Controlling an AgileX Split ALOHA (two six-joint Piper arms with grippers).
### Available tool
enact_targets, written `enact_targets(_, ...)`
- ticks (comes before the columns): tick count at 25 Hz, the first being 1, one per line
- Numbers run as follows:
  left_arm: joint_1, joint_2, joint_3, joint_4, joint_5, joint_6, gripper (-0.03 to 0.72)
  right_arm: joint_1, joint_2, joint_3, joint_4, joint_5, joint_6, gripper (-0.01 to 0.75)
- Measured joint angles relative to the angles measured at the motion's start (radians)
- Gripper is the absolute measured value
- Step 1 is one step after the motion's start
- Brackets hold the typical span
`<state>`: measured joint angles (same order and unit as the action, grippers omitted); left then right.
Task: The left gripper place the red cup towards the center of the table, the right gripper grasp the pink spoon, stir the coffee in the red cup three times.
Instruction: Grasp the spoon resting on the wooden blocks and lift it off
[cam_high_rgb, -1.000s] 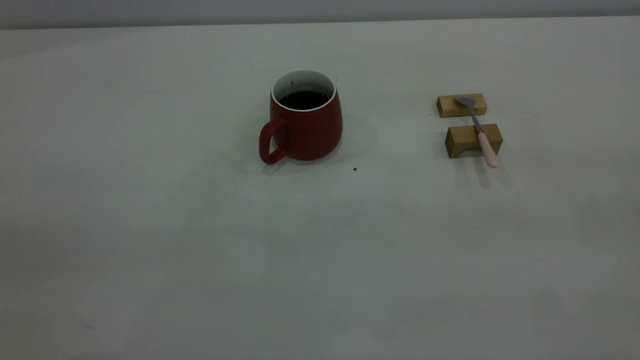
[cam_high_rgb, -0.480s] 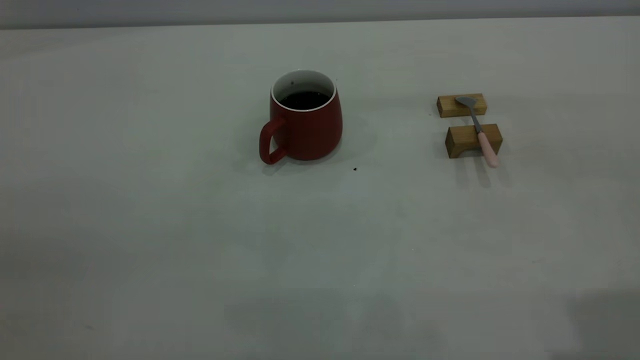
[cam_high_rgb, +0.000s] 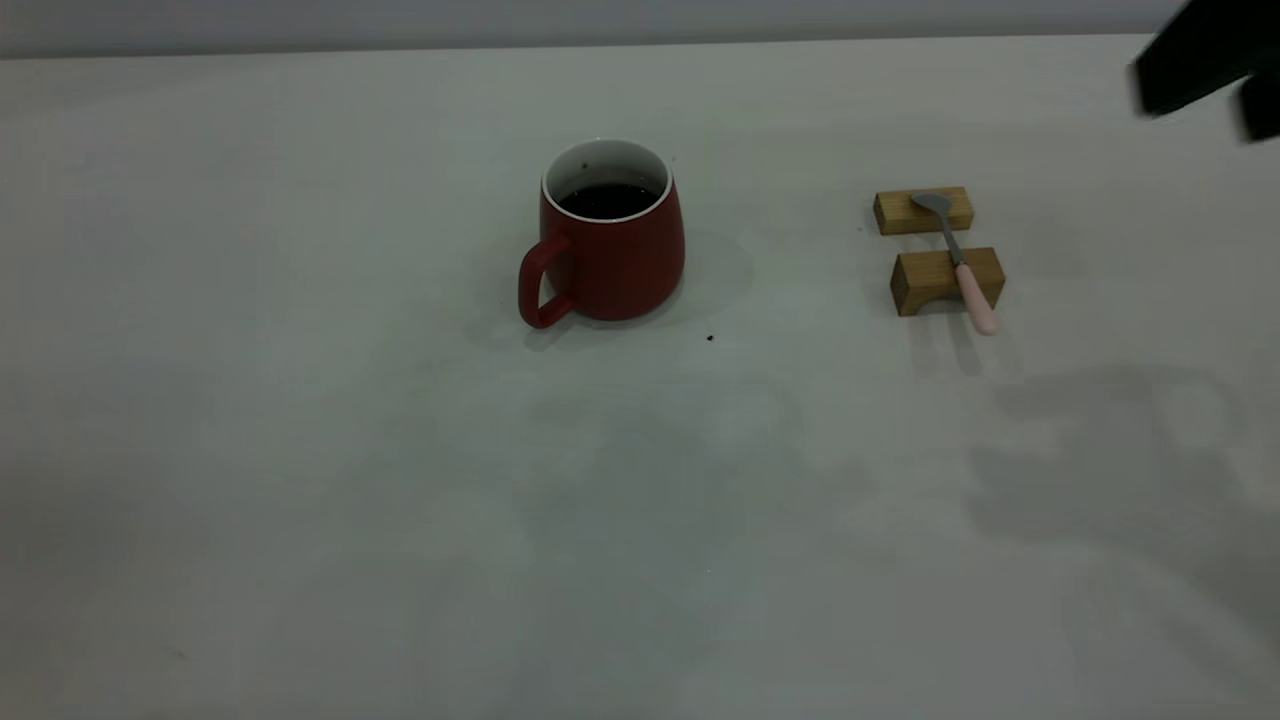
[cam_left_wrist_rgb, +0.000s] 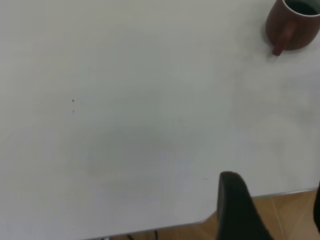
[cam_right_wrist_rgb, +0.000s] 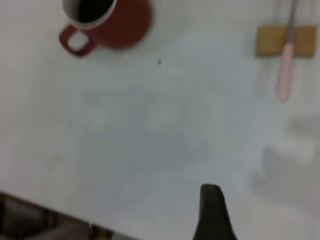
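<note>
My right gripper grabs the spoon by its pink handle (cam_high_rgb: 975, 300) next, to stir the coffee (cam_high_rgb: 607, 200) in the red cup.
The red cup (cam_high_rgb: 610, 240) stands upright near the middle of the table (cam_high_rgb: 300, 450), handle towards the front left, with dark coffee (cam_high_rgb: 607, 200) inside. The pink spoon (cam_high_rgb: 960, 265) lies across two wooden blocks to its right, pink handle hanging past the nearer block. My right arm's black end (cam_high_rgb: 1195, 60) hangs blurred at the top right, above and behind the spoon. In the right wrist view, the cup (cam_right_wrist_rgb: 112, 20) and spoon (cam_right_wrist_rgb: 285, 70) show large along the top edge, and one finger (cam_right_wrist_rgb: 212, 215) shows alone. My left gripper (cam_left_wrist_rgb: 274, 210) is open over the table's edge, far from the cup (cam_left_wrist_rgb: 292, 25).
Two small wooden blocks (cam_high_rgb: 923, 211) (cam_high_rgb: 935, 282) carry the spoon. A tiny black speck (cam_high_rgb: 710, 338) lies just in front of the cup. Brown floor (cam_left_wrist_rgb: 290, 215) shows past the table's edge in the left wrist view. Arm shadows fall on the front right of the table.
The right arm has come into the exterior view at the top right, and its shadow has spread over the front right of the table. Cup and spoon have not moved.
</note>
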<state>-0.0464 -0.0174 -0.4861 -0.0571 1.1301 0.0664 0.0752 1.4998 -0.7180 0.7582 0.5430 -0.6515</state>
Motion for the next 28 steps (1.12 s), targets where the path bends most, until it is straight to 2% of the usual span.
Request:
enact_targets(5,0.0,0.0,0.0,0.0,0.0,0.0,0.447,0.059,0.267,-0.166,-0.04,-0.011,0.038,0.576)
enact_targets(12,0.0,0.0,0.0,0.0,0.0,0.0,0.447,0.102,0.573,-0.457,-0.346,0.057,0.377,0.575)
enact_targets(16,0.0,0.0,0.0,0.0,0.0,0.0,0.447,0.115,0.674,-0.579,-0.487,0.091,0.483,0.575)
enact_targets(21,0.0,0.0,0.0,0.0,0.0,0.0,0.447,0.115,0.758,-0.658,-0.558,0.112,0.558,0.576)
enact_targets(28,0.0,0.0,0.0,0.0,0.0,0.0,0.447,0.139,0.825,-0.691,-0.516,0.109,0.562,0.576)
